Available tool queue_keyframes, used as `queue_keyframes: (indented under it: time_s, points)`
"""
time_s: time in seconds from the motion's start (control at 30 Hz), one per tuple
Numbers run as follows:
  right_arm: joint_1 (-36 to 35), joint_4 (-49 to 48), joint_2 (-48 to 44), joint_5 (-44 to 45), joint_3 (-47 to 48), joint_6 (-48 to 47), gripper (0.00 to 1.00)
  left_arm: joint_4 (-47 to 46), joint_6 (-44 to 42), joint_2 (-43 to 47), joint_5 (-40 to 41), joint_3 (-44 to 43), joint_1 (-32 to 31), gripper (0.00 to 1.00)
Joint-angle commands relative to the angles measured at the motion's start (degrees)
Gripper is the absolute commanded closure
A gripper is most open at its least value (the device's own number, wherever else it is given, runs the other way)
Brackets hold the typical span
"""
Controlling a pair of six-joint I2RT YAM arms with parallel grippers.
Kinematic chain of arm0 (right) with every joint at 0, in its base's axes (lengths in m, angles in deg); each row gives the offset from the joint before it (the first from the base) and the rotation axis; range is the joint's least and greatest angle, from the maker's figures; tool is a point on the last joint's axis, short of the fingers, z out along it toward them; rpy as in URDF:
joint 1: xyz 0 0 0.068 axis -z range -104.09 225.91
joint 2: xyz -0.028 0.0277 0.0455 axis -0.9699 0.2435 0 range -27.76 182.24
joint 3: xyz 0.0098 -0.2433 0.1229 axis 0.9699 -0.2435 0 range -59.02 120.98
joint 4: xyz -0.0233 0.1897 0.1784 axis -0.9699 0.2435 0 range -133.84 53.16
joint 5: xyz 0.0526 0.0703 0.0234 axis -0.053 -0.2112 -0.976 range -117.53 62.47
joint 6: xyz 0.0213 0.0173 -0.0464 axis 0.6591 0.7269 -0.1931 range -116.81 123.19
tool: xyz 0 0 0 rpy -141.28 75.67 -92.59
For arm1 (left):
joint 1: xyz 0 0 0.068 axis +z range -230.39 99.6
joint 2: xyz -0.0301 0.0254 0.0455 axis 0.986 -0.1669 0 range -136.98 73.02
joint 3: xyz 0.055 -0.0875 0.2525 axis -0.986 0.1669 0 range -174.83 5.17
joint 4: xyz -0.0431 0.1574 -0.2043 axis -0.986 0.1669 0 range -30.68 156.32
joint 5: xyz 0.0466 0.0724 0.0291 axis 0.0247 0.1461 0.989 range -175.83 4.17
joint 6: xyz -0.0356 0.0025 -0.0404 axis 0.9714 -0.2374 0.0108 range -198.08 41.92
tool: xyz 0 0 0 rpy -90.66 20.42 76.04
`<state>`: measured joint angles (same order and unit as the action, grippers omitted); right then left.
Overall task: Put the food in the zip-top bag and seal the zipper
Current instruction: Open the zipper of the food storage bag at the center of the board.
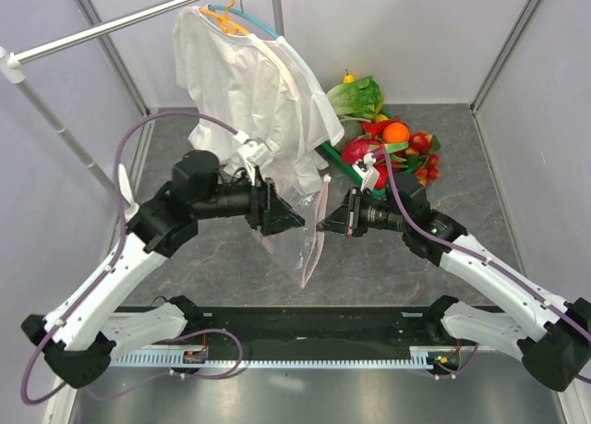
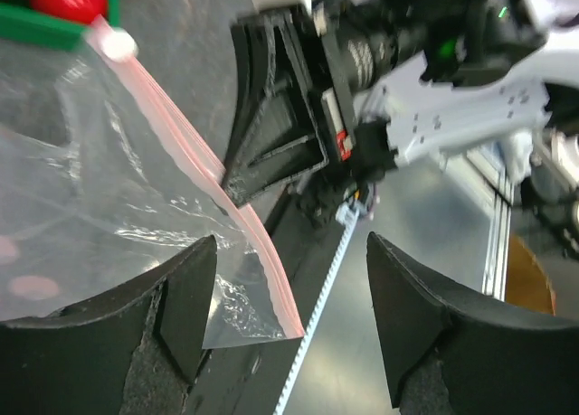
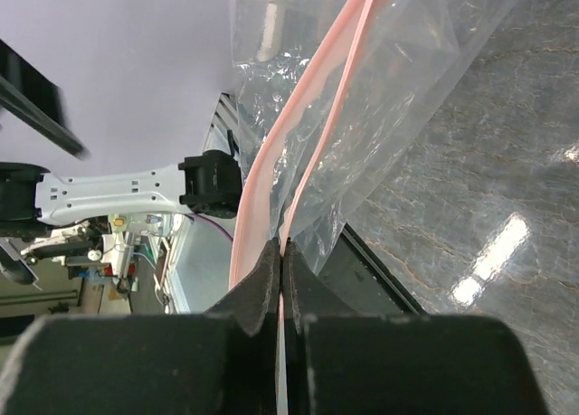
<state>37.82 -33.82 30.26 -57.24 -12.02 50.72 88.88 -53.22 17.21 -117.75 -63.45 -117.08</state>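
Observation:
The right wrist view shows a gap between my left gripper's finger and the pink zipper. My left gripper needs to move about 9 cm down and about 4 cm outward before it closes on the zipper.
The clear zip-top bag (image 1: pixel 294 223) hangs above the table between my two grippers. Its pink zipper (image 1: pixel 316 230) runs down its right edge. My right gripper (image 1: pixel 323 226) is shut on the zipper strip (image 3: pixel 303 175), seen close in the right wrist view (image 3: pixel 282 245). My left gripper (image 1: pixel 290 217) is open, and in its wrist view (image 2: pixel 291 243) the bag's lower corner (image 2: pixel 244 311) lies between the fingers, beside the left finger (image 2: pixel 185 297). The white tab (image 2: pixel 118 42) sits at the zipper's far end. The food (image 1: pixel 392 147), with lettuce (image 1: pixel 355 96) and an orange (image 1: pixel 396 131), is piled at the back right, outside the bag.
A white shirt (image 1: pixel 249 82) hangs on a hanger from the rail, just behind the bag and the left wrist. The food lies in a green tray (image 1: pixel 337 161). Grey walls enclose the table on three sides.

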Motion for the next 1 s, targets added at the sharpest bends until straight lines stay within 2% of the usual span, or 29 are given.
queue_keyframes:
  time_s: [0.0,0.23,0.33,0.37,0.43,0.47,0.57,0.6,0.63,0.67,0.8,0.97]
  points:
    - [-0.1,-1.5,0.6,-0.3,3.5,2.0,1.0,4.6,-7.1,-5.1,5.0,-1.1,-4.6,0.26]
    - [-0.1,-2.8,1.4,-0.6,5.2,3.2,1.0,3.5,-6.9,-10.1,5.3,-2.4,-9.7,0.27]
    - [-0.2,-3.8,1.5,-1.7,5.2,3.4,1.0,3.5,-5.4,-11.6,5.6,-2.0,-9.6,0.34]
    - [-0.6,-4.0,1.3,-1.9,5.4,3.0,1.0,3.6,-4.6,-11.9,6.1,-1.8,-9.5,0.43]
    - [-0.6,-4.0,1.0,-2.4,5.3,2.9,1.0,3.5,-3.7,-12.2,5.8,-1.1,-8.5,0.52]
    - [-0.6,-4.1,1.0,-2.5,5.3,2.8,1.0,3.4,-2.1,-12.3,5.3,-0.6,-7.6,0.6]
    - [-0.7,-4.2,0.3,-3.2,4.9,2.7,1.0,3.4,1.9,-13.3,2.3,1.0,-2.6,0.69]
    - [-0.7,-4.4,0.3,-3.2,4.9,2.7,1.0,2.6,2.9,-13.5,0.3,1.6,-1.2,0.68]
    - [-0.8,-4.3,0.2,-3.2,4.8,2.6,1.0,2.3,3.7,-14.1,-2.6,2.3,0.6,0.62]
    - [-0.7,-4.3,0.1,-3.3,4.7,2.5,1.0,2.0,4.4,-14.3,-3.4,2.3,0.9,0.6]
    - [-0.9,-6.0,0.1,-4.4,4.2,2.7,1.0,-1.5,6.0,-13.4,-4.6,3.1,0.8,0.59]
    - [-1.6,-7.3,0.3,-4.8,3.9,2.9,1.0,-1.6,5.7,-14.7,-3.4,2.6,0.4,0.59]
